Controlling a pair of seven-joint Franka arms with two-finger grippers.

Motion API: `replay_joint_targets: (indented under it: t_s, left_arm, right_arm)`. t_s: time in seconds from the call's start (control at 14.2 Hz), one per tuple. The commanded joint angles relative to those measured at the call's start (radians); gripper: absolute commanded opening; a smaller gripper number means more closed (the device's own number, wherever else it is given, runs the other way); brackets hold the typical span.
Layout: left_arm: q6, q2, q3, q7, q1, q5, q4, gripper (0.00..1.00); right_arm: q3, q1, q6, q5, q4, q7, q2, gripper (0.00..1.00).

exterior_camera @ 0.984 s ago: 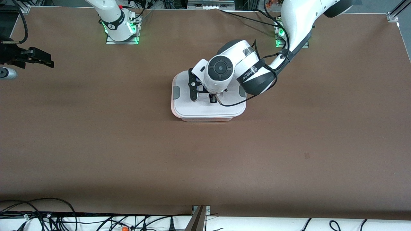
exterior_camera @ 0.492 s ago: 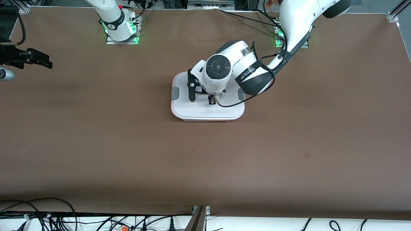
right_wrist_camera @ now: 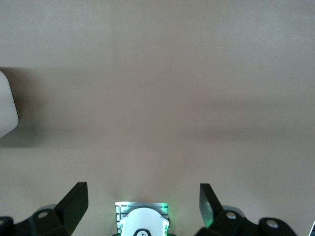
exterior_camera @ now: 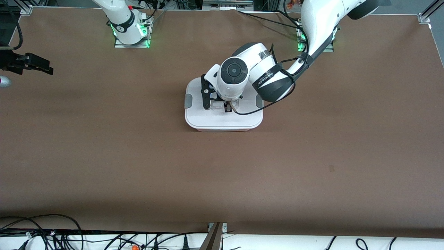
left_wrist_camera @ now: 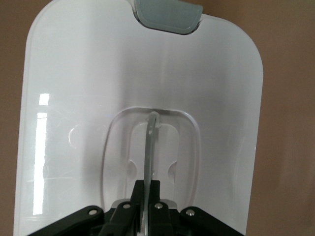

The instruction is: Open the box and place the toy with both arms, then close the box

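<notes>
The lower edge of the white lid is on the box's rim in the front view, so the robot's left gripper should open.
The box [exterior_camera: 223, 129] stands mid-table with its white lid [exterior_camera: 208, 119] lying on it and grey clips [exterior_camera: 187, 100] at both ends. My left gripper [exterior_camera: 228, 108] is over the lid's middle, shut on the clear handle. In the left wrist view the fingers [left_wrist_camera: 142, 189] pinch the upright handle [left_wrist_camera: 151, 142] over the lid [left_wrist_camera: 74, 73], with one clip [left_wrist_camera: 167, 12] visible. My right gripper [exterior_camera: 34, 64] hangs open and empty over the table edge at the right arm's end; it also shows in the right wrist view [right_wrist_camera: 142, 189]. The toy is out of view.
Bare brown table surrounds the box. The arm bases [exterior_camera: 130, 33] stand along the table edge farthest from the camera. Cables [exterior_camera: 41, 232] lie off the near edge. A white rounded corner [right_wrist_camera: 6, 105] shows at the edge of the right wrist view.
The left gripper has lowered the lid and shifted it slightly toward the right arm's end; it now sits flush on the tub. The right gripper has drifted farther toward the table's end.
</notes>
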Motion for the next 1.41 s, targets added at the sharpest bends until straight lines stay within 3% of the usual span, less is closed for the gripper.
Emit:
replay_joint_targets:
  t_s: [0.0, 0.56, 0.63, 0.98, 1.34]
  left_arm:
    - [0.006, 0.005, -0.002, -0.056, -0.012, 0.017, 0.001, 0.00]
    - [0.003, 0.002, -0.003, -0.079, -0.018, 0.019, -0.011, 0.00]
    - [0.002, 0.000, -0.003, -0.080, -0.018, 0.020, -0.011, 0.97]
    - [-0.110, -0.105, -0.005, -0.125, 0.000, 0.016, -0.001, 1.00]
    - [-0.280, -0.282, -0.005, -0.468, 0.081, 0.010, 0.007, 1.00]
  right_arm:
    - [0.006, -0.004, -0.004, 0.001, 0.010, 0.018, 0.003, 1.00]
    - [0.006, -0.004, -0.004, 0.003, 0.010, 0.019, 0.002, 1.00]
    - [0.006, -0.004, -0.003, 0.003, 0.010, 0.019, 0.002, 1.00]
    - [0.006, -0.004, -0.003, 0.004, 0.013, 0.019, 0.002, 1.00]
    - [0.006, -0.004, -0.001, 0.004, 0.013, 0.019, 0.002, 1.00]
